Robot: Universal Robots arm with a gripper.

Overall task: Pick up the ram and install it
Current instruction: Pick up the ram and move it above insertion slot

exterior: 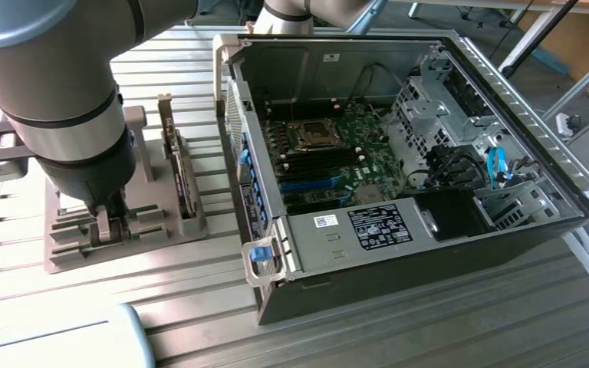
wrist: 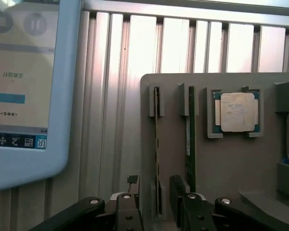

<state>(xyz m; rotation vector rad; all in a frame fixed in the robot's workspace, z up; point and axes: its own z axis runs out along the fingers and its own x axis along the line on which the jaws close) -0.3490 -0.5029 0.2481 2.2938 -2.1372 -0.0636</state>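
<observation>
The ram stick is below the gripper's open fingers and both its ends sit in slots of the grey holder, so the gripper should next go down and grab it by its bare middle part (wrist: 157, 147).
Two thin ram sticks stand on edge in slots of the grey holder (wrist: 231, 163). One stick (wrist: 157, 144) runs straight below the gap between my fingers. The other, green with a pale label (wrist: 190, 139), stands below one finger (wrist: 183, 204). My gripper (wrist: 156, 214) is open, its fingers still above the first stick and not yet around it. In the exterior view the gripper (exterior: 110, 230) is just above the holder (exterior: 70, 253) at that view's left. The open computer case (exterior: 397, 253) lies at that view's right, its motherboard (exterior: 336, 153) exposed.
A silver square processor (wrist: 236, 111) sits in a pocket of the holder. A larger card (exterior: 177, 165) stands upright in the holder beside the case wall. A pale blue tablet (wrist: 24, 91) lies close to the holder on the ribbed metal table (exterior: 428, 337).
</observation>
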